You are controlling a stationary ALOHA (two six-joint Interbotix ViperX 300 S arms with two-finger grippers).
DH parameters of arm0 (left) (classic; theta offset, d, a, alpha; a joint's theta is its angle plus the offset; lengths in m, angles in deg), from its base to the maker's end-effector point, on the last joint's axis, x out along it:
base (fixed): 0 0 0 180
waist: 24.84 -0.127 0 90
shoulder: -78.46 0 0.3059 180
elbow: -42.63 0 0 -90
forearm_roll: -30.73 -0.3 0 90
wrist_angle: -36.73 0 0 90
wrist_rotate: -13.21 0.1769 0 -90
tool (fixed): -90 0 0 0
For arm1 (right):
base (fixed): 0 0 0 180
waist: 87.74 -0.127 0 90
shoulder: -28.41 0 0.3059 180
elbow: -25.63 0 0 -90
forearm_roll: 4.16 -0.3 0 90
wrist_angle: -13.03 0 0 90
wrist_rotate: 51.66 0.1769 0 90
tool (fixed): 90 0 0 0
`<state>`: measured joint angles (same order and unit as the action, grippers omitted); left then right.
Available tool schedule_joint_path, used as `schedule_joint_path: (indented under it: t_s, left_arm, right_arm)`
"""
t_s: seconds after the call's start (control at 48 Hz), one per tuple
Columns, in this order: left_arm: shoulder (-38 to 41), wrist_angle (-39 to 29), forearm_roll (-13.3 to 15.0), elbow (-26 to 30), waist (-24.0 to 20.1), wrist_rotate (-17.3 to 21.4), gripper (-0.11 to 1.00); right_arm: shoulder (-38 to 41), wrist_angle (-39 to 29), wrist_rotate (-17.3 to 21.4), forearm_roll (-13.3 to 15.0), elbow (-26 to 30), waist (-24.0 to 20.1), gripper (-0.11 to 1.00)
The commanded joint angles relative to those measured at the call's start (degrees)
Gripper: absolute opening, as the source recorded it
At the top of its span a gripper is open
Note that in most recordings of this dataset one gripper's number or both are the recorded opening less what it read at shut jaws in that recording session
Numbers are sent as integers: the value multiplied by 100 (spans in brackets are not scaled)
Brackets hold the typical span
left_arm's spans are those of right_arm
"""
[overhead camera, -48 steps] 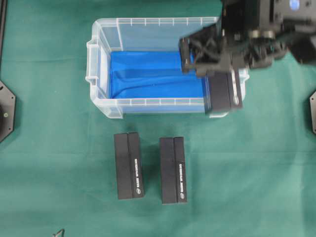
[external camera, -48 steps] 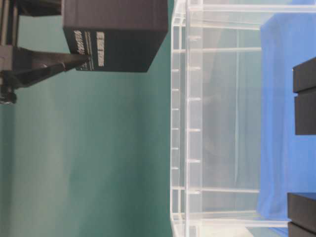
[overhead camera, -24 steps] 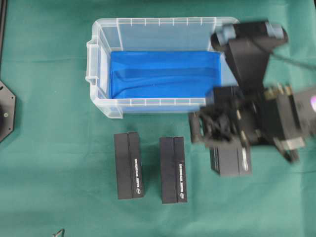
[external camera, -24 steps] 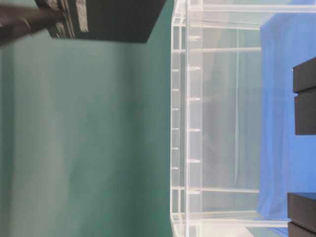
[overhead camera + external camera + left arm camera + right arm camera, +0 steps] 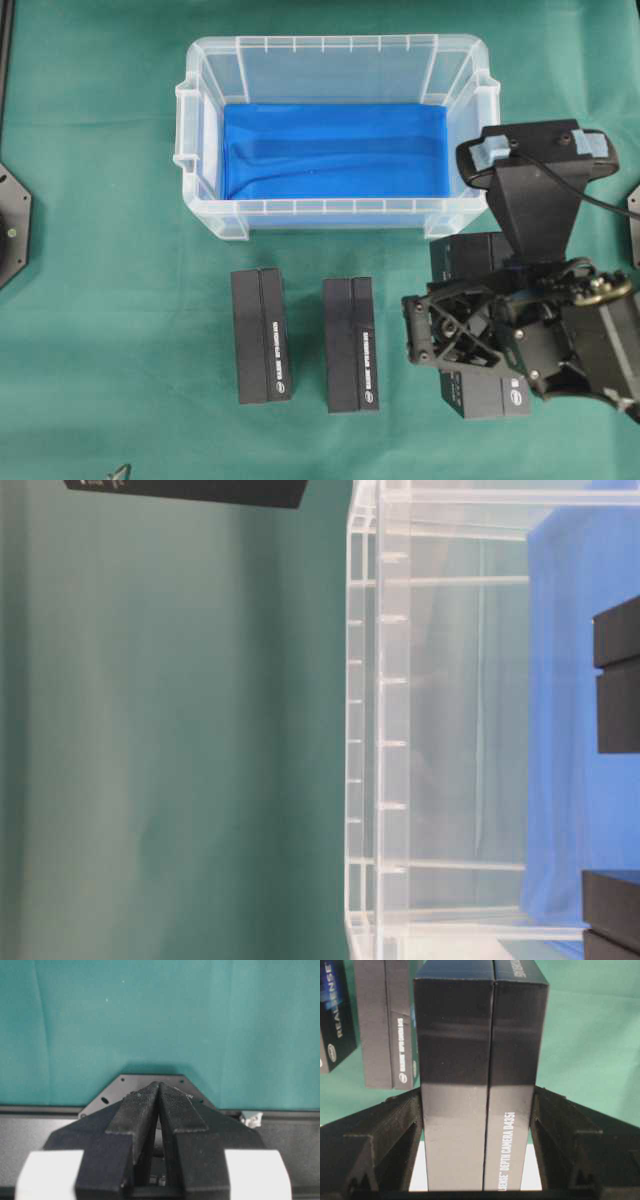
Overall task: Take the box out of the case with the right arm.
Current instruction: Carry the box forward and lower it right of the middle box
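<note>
I need to keep holding the box with my right gripper, because the base of the black box [image 5: 485,396] hangs above the green cloth in the overhead view. I should lower the box about 17 cm first, then let go of it.
The clear case [image 5: 335,44] with its blue bottom stands at the back of the green cloth with nothing inside. My right gripper [image 5: 450,330] is in front of the case's right end, shut on a black box [image 5: 485,395] outside the case. In the right wrist view the box [image 5: 480,1060] sits upright between both fingers [image 5: 395,1130], which press its two sides. At table level only an edge of the box [image 5: 200,488] shows, beside the case [image 5: 365,730]. My left gripper [image 5: 159,1087] is shut on nothing, over a black base plate.
Two more black boxes [image 5: 260,335] [image 5: 350,345] lie side by side on the cloth in front of the case, left of the held one. They show in the right wrist view too, one box [image 5: 387,1025] closer than the other.
The right arm has carried the box from above the case's right front corner toward the front, to a spot right of the two lying boxes. The left gripper is unchanged.
</note>
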<state>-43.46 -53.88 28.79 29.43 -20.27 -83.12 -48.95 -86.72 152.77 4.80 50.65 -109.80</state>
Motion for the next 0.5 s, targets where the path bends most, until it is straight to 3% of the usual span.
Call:
schedule_joint_path:
  t_s: [0.0,0.188,0.479]
  left_arm:
    - [35,26,-18,79,9,-9,0]
    - [62,26,-18,88,9,-9,0]
    - [62,141,-18,88,9,-9,0]
  right_arm:
    - [-97,-26,18,35,70,-18,64]
    - [-88,167,70,18,-281,-18,64]
    - [-97,1371,316,-149,-1406,53,64]
